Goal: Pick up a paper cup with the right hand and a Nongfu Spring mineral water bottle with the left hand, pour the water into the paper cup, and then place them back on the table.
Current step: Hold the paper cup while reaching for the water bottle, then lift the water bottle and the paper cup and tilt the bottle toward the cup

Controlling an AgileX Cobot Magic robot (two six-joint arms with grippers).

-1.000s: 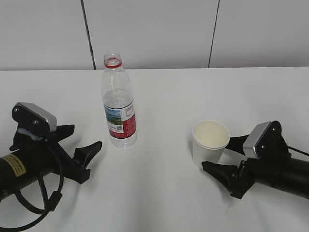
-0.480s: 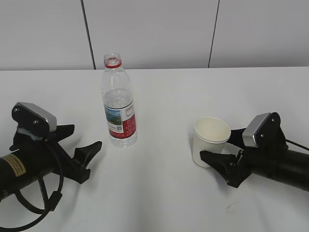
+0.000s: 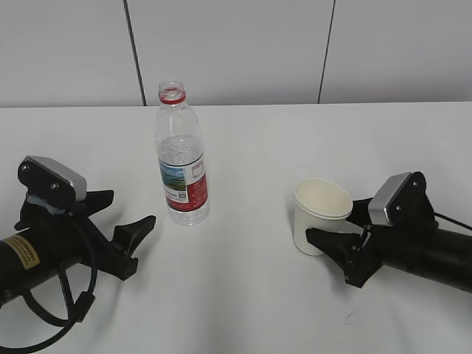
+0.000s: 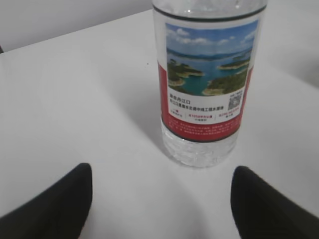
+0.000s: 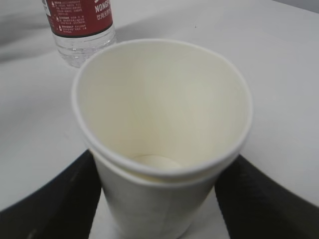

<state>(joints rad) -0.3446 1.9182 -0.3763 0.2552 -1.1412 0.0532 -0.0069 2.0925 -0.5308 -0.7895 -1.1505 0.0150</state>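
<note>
The right gripper already holds the paper cup by its side (image 3: 313, 228), leaving the paper cup's open rim (image 3: 323, 182) free to receive the water.
The clear bottle (image 3: 182, 166) with a red neck ring and a red-and-white label stands upright on the white table (image 3: 251, 295), uncapped. It also shows in the left wrist view (image 4: 207, 89) and at the top left of the right wrist view (image 5: 79, 25). My left gripper (image 3: 131, 208) is open and empty; the bottle stands just beyond its fingertips, right of the middle of the gap (image 4: 162, 172). The white paper cup (image 3: 321, 217) stands at the right and is empty inside (image 5: 164, 114). My right gripper (image 3: 330, 221) is holding the cup with one finger on each side of the cup (image 5: 163, 159), pressed against its wall.
A small dark scuff mark (image 3: 352, 318) lies on the table in front of the right arm. A pale panelled wall (image 3: 236, 44) runs behind the table's far edge. Bare tabletop lies between the bottle and the cup.
My right gripper has slid forward and left so its fingers now flank the cup; the cup shifted slightly. The left arm and the bottle have not moved.
</note>
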